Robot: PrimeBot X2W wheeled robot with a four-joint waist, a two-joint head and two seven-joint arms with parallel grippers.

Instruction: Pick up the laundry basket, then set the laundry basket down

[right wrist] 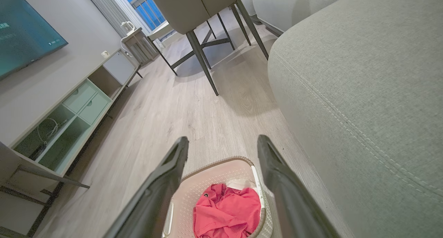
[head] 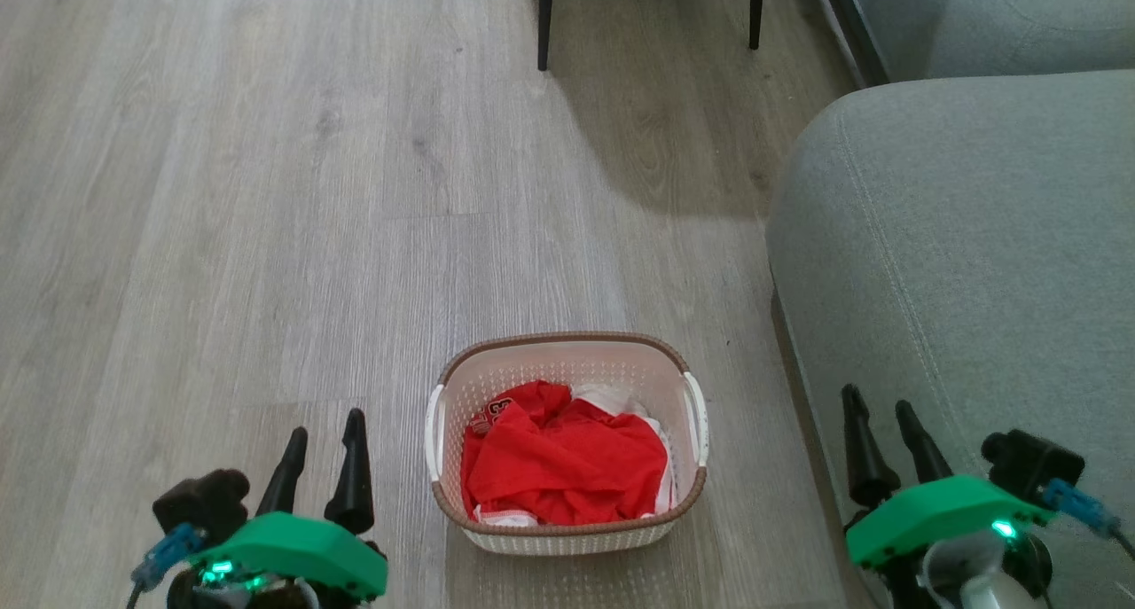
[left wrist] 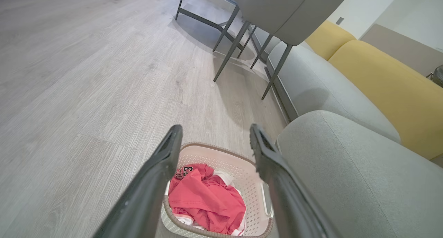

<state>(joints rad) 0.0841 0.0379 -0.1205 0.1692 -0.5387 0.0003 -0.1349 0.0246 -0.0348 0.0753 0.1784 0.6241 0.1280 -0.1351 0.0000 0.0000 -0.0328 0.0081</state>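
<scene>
The laundry basket has loose red clothes (head: 569, 458) lying in it, so the left gripper should next grab its white handle farther from the sofa to keep the basket level.
The laundry basket (head: 567, 354) stands on the wooden floor between my two arms, cream-white and perforated with a brown woven-look rim, a white handle on each side, and crumpled red and white clothes (head: 567, 463) inside. My left gripper (head: 324, 430) is held to the left of the basket, open and empty, apart from it. My right gripper (head: 880, 405) is held to the right, in front of the sofa, also open and empty. The left wrist view looks down on the basket (left wrist: 238, 164) between its gripper (left wrist: 214, 134) fingers. The right wrist view frames the basket (right wrist: 214, 182) between its gripper (right wrist: 221, 146) fingers.
A grey sofa (head: 966, 263) stands close to the basket's right side, with yellow back cushions (left wrist: 387, 82). A chair on thin dark legs (head: 544, 19) stands farther ahead. A low TV cabinet (right wrist: 69, 116) runs along the left wall. Open floor (head: 222, 192) lies ahead and left.
</scene>
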